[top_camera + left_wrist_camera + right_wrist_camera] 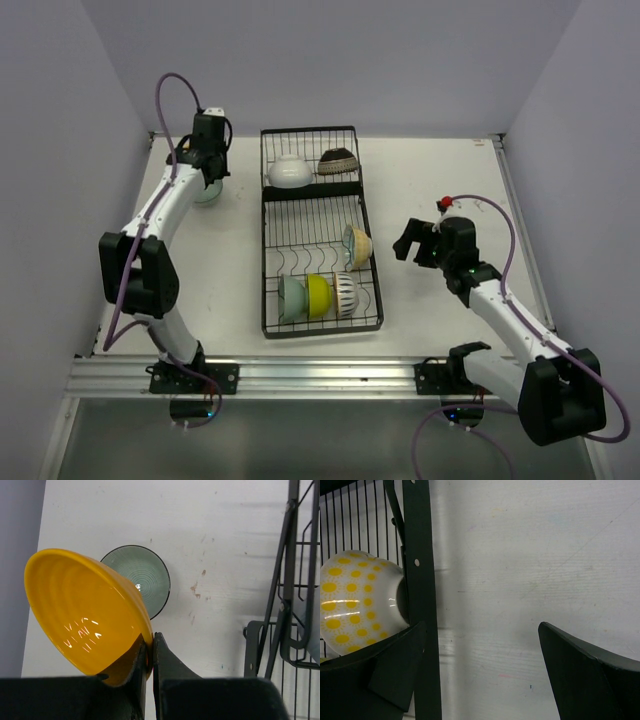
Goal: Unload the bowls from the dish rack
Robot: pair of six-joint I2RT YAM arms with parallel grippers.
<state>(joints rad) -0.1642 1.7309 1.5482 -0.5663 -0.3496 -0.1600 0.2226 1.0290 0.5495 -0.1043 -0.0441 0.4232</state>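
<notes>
The left gripper needs to keep holding the orange bowl, lower it about 8 cm and move it about 3 cm outward to the pale green bowl on the table before letting go. The pale green bowl is well below, so the orange bowl would fall off-centre if the gripper opened now.
The black wire dish rack point(265, 250) lies mid-table. Its small far section holds a white bowl point(288, 172) and a dark brown patterned bowl point(338, 161). The larger section holds a cream bowl point(358, 246), a pale green bowl point(292, 298), a yellow-green bowl point(318, 295) and a striped bowl point(345, 294). Left of the rack, my left gripper point(150, 647) is shut on the rim of an orange bowl point(85, 615), tilted above a pale green bowl point(145, 575) that rests on the table. My right gripper point(482, 625) hangs open and empty beside the rack's right rim point(420, 555), near the cream, yellow-dotted bowl point(355, 595).
Grey walls close in the table on the left, far and right sides. The rack's corner point(287, 605) stands just right of the left gripper. An aluminium rail point(300, 375) runs along the near edge with both arm bases on it.
</notes>
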